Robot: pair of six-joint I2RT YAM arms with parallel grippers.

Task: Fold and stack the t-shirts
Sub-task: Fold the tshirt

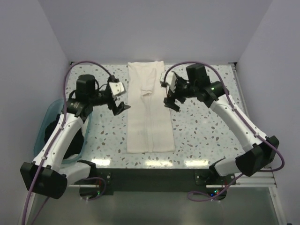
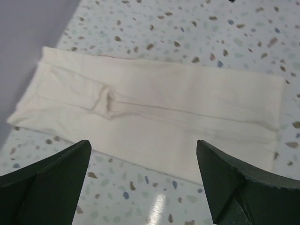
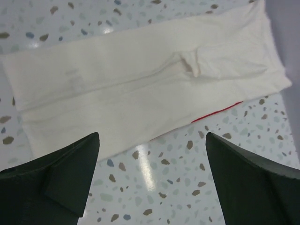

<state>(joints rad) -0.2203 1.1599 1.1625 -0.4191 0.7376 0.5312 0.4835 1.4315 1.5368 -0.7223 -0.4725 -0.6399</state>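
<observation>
My left gripper is going to grab the white t-shirt next by its front-end corner on that arm's side (image 1: 129, 150), to fold the t-shirt toward the back.
The white t-shirt (image 1: 149, 107) lies in the middle of the table, folded lengthwise into a long narrow strip running from the back wall toward the front. It shows in the left wrist view (image 2: 154, 112) and in the right wrist view (image 3: 140, 79), where a thin red edge (image 3: 218, 112) of the print peeks from under it. My left gripper (image 1: 120, 107) is open and empty just left of the strip. My right gripper (image 1: 171, 103) is open and empty just right of it. The black shirt lies in the tub, mostly hidden by the left arm.
A translucent teal tub (image 1: 47, 123) stands at the left edge of the table, partly under my left arm. The speckled tabletop (image 1: 206, 131) ends at a dark front edge. Walls close in the back and sides.
</observation>
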